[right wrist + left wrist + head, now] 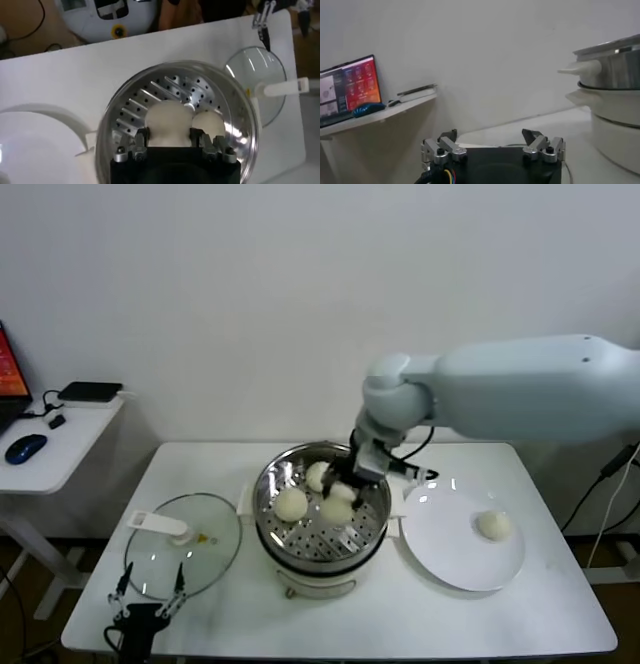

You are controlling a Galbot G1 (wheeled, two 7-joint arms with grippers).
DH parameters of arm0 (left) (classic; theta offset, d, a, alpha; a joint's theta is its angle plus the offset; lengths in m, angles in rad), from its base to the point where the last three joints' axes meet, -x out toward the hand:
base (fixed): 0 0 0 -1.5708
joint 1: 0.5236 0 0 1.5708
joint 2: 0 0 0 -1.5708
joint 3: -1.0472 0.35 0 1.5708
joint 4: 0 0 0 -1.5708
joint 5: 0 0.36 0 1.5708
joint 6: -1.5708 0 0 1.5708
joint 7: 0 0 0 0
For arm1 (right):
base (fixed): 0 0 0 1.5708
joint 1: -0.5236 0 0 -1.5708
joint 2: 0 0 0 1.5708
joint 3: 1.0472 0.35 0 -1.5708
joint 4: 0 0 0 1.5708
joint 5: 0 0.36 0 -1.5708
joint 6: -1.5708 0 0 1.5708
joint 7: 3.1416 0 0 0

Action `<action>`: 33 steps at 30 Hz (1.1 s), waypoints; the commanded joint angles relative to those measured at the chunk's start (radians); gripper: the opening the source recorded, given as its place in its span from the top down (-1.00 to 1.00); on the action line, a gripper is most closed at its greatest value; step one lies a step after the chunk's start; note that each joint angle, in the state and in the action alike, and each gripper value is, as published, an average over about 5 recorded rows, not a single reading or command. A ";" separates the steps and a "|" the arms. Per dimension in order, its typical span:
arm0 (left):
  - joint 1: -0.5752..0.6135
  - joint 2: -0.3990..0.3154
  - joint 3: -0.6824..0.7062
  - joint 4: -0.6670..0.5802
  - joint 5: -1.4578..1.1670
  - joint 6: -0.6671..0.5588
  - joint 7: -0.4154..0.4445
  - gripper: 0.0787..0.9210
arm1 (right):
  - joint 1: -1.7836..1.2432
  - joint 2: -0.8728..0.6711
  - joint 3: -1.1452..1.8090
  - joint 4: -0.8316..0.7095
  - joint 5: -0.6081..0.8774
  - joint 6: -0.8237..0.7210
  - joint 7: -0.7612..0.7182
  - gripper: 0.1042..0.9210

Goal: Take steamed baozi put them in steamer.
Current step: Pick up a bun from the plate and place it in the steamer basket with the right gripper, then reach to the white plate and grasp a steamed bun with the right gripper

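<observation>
The baozi hangs above the perforated bottom of the steamer and would drop if I opened now, so my right gripper brings it down before opening.
The steel steamer (268, 484) stands mid-table on its white base. My right gripper (345, 484) reaches down into it and is shut on an off-white baozi (337, 508), held low over the perforated bottom. In the right wrist view the fingers (142, 137) press both sides of this baozi (167, 120), with a second baozi (208, 125) beside it. Two more baozi (291, 504) (318, 476) lie in the steamer. One baozi (493, 526) lies on the white plate (450, 554). My left gripper (150, 586) is open and empty at the table's front left.
The glass lid (205, 549) with its white handle lies flat left of the steamer, just beyond my left gripper. The plate sits right of the steamer. A side desk (60, 439) with a mouse and laptop stands at far left. The steamer's side shows in the left wrist view (615, 100).
</observation>
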 commanded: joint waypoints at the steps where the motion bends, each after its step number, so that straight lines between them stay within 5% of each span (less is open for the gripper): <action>1: 0.000 -0.049 -0.002 0.013 0.000 -0.006 -0.001 -0.77 | -0.192 0.074 0.058 -0.038 -0.167 0.017 0.027 -0.12; 14: -0.009 -0.049 -0.005 0.031 0.002 -0.009 -0.001 -0.77 | -0.251 0.095 0.068 -0.094 -0.183 0.023 0.043 -0.13; 20: -0.010 -0.049 -0.006 0.031 0.002 -0.010 -0.001 -0.77 | -0.216 0.101 0.071 -0.126 -0.147 0.056 0.075 -0.44; 25: -0.007 -0.049 -0.011 0.027 0.001 -0.009 0.000 -0.77 | -0.032 0.074 -0.043 -0.121 0.078 0.120 -0.022 -0.72; 33: -0.002 -0.049 -0.007 0.019 0.003 -0.007 0.002 -0.77 | 0.234 -0.021 -0.253 -0.260 0.390 0.169 -0.260 -0.76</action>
